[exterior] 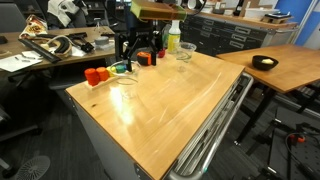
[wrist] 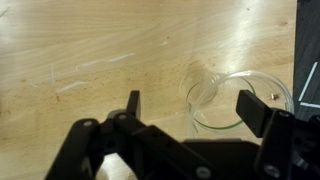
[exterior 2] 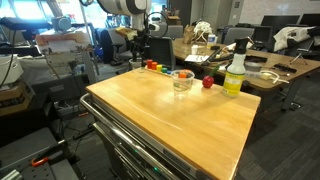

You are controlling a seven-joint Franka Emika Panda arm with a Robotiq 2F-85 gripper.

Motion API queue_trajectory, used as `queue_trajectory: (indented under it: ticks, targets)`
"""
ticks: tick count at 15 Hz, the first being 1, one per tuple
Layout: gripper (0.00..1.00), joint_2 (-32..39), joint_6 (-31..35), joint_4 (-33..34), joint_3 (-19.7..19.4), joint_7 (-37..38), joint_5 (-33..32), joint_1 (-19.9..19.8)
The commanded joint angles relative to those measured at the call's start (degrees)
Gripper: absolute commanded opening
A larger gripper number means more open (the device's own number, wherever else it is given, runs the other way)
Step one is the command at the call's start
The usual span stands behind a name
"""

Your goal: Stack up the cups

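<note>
The clear cup between the fingers should go into another cup. My gripper should next pinch the clear cup's side at its rim, with one finger inside and one outside, so the clear cup's bottom stays free.
My gripper point(wrist: 190, 108) is open, and in the wrist view it hangs over a clear cup point(wrist: 236, 98) seen from above. The cup stands on the wood between the fingers, closer to the right finger, and nothing is held. In both exterior views the gripper point(exterior: 138, 52) point(exterior 2: 150, 48) is at the far end of the wooden table. Another clear cup point(exterior: 185, 50) point(exterior 2: 182, 80) stands near the bottle.
A yellow-green bottle point(exterior: 173, 38) point(exterior 2: 234, 75) stands on the table top point(exterior: 170, 100). An orange and black tape measure point(exterior: 95, 75) and a red toy fruit point(exterior: 147, 58) point(exterior 2: 208, 82) lie near the gripper. Cluttered desks stand behind, and a metal rail point(exterior: 215, 135) runs along one table edge.
</note>
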Motion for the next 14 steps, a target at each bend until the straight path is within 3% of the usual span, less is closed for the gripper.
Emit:
queue_trajectory:
  ticks: [1, 9, 10, 14]
  targets:
    - [0.66, 2.51, 0.01, 3.55, -0.85, 1.18, 0.21, 0.54]
    - [0.04, 2.38, -0.48, 3.98, -1.19, 2.75, 3.04, -0.60]
    - [0.00, 2.14, -0.43, 3.97, -1.28, 2.99, 3.39, -0.82]
    - [0.01, 1.20, -0.13, 4.05, -1.70, 3.89, 5.42, -1.93]
